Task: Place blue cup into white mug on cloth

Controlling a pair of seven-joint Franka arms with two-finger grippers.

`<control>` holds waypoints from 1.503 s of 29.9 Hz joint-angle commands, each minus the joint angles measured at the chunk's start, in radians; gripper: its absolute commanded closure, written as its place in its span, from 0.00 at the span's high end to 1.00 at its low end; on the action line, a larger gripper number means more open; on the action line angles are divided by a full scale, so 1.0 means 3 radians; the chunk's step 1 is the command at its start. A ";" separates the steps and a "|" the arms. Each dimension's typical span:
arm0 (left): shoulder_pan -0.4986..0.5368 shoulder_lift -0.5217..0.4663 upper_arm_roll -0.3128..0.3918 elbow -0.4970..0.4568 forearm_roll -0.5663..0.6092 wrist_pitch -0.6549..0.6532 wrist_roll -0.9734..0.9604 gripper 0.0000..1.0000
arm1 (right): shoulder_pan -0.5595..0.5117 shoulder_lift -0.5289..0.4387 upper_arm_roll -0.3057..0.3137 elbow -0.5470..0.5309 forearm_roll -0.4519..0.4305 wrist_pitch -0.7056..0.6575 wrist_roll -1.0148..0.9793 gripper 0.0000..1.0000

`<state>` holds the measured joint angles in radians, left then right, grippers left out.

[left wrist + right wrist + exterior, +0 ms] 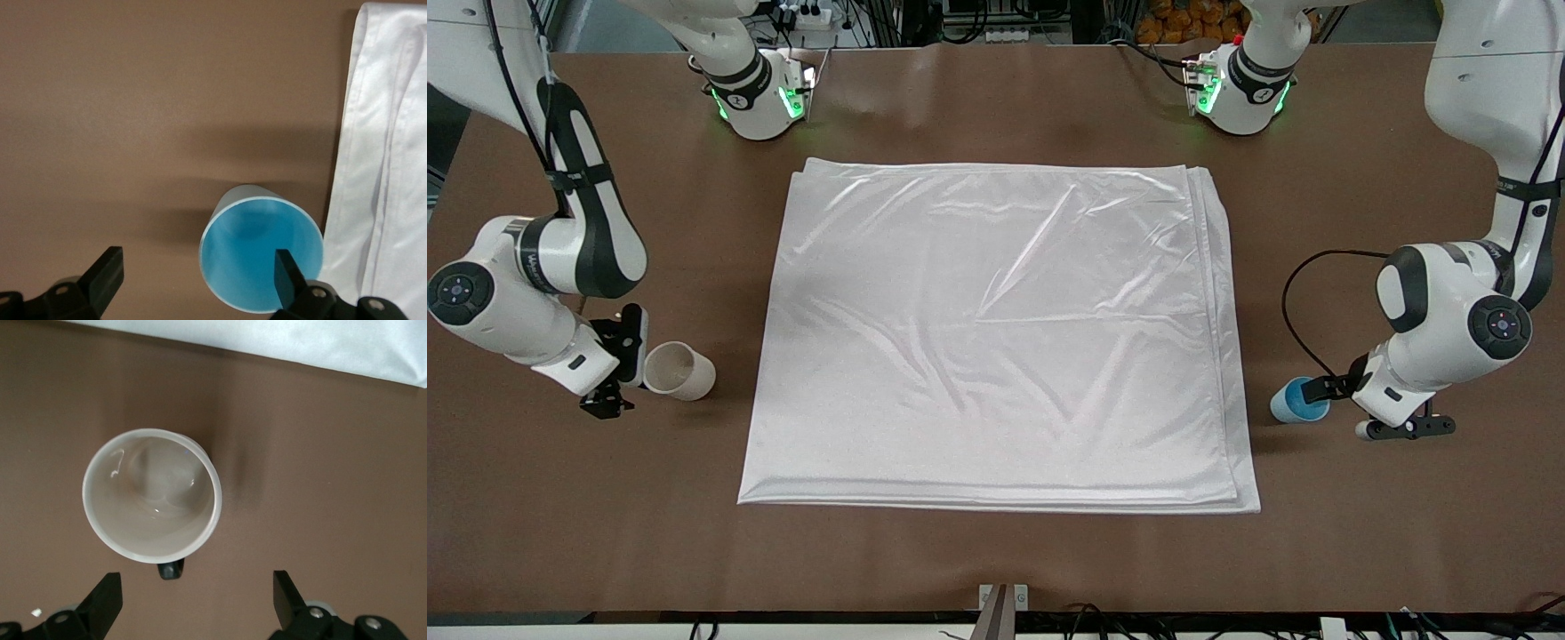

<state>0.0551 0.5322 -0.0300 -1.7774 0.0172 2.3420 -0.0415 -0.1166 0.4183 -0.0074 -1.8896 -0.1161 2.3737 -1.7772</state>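
The white mug needs to be set on the cloth for the blue cup, so my right gripper will grab the mug by its black handle next.
The blue cup stands upright on the brown table, just off the cloth at the left arm's end. My left gripper is open right beside it; in the left wrist view one fingertip overlaps the cup's rim, the other is wide of it. The white mug stands upright off the cloth at the right arm's end. My right gripper is open beside it; in the right wrist view the mug lies just ahead of the fingers, its black handle toward them.
The folded cloth covers the table's middle; its edge shows in the left wrist view and the right wrist view. Bare brown table surrounds it. Both arm bases stand along the table's edge farthest from the front camera.
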 commanded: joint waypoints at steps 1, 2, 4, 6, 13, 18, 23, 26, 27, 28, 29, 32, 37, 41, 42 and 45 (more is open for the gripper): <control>0.0016 0.0021 -0.0007 -0.0037 0.0014 0.0057 0.0026 1.00 | -0.0118 0.0221 0.0025 0.0275 -0.0037 -0.0028 -0.0309 1.00; 0.0016 0.0031 -0.0007 -0.0037 0.0014 0.0057 0.0031 1.00 | -0.0128 0.0237 0.0025 0.0291 -0.0037 -0.0028 -0.0339 1.00; 0.0006 0.0036 -0.0007 -0.0032 0.0014 0.0078 0.0051 1.00 | -0.0143 0.0272 0.0025 0.0321 -0.0027 -0.0028 -0.0391 1.00; -0.0005 0.0062 -0.0007 -0.0032 0.0014 0.0098 0.0077 1.00 | -0.0184 0.0318 0.0025 0.0352 -0.0017 -0.0028 -0.0401 1.00; -0.0015 0.0123 -0.0013 -0.0017 0.0014 0.0109 0.0077 0.96 | -0.0266 0.0462 0.0035 0.0367 0.0009 0.0069 -0.0575 1.00; -0.0015 0.0164 -0.0013 -0.0012 0.0014 0.0155 0.0077 0.81 | -0.0327 0.0564 0.0040 0.0347 0.0070 0.0121 -0.0621 1.00; -0.0015 0.0194 -0.0013 -0.0012 0.0014 0.0180 0.0077 0.67 | -0.0343 0.0620 0.0040 0.0337 0.0249 0.0121 -0.0754 1.00; -0.0010 0.0220 -0.0013 -0.0012 0.0014 0.0180 0.0082 0.42 | -0.0343 0.0636 0.0040 0.0326 0.0315 0.0121 -0.0815 1.00; -0.0005 0.0225 -0.0013 -0.0012 0.0014 0.0185 0.0082 0.35 | -0.0343 0.0646 0.0040 0.0321 0.0315 0.0121 -0.0820 1.00; -0.0005 0.0220 -0.0013 -0.0012 0.0014 0.0195 0.0082 0.28 | -0.0338 0.0646 0.0040 0.0321 0.0320 0.0116 -0.0820 1.00; -0.0005 0.0225 -0.0013 -0.0017 0.0014 0.0206 0.0087 0.21 | -0.0338 0.0646 0.0040 0.0321 0.0331 0.0116 -0.0820 1.00; 0.0000 0.0225 -0.0013 -0.0017 0.0014 0.0211 0.0087 0.00 | -0.0317 0.0661 0.0045 0.0311 0.0382 0.0116 -0.0820 1.00; -0.0010 0.0225 -0.0013 -0.0017 0.0014 0.0211 0.0087 0.00 | -0.0312 0.0661 0.0050 0.0275 0.0438 0.0116 -0.0851 0.63; -0.0015 0.0225 -0.0013 -0.0012 0.0014 0.0211 0.0087 0.00 | -0.0317 0.0661 0.0050 0.0275 0.0453 0.0121 -0.0923 0.28; -0.0015 0.0230 -0.0013 -0.0012 0.0014 0.0211 0.0092 0.00 | -0.0322 0.0661 0.0050 0.0275 0.0453 0.0121 -0.0923 0.20; -0.0020 0.0230 -0.0013 -0.0012 0.0014 0.0211 0.0092 0.00 | -0.0348 0.0661 0.0050 0.0275 0.0459 0.0146 -0.0923 0.00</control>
<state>0.0495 0.5967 -0.0367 -1.7798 0.0165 2.3940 -0.0303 -0.2029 0.6124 0.0002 -1.8116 -0.0048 2.4094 -2.0180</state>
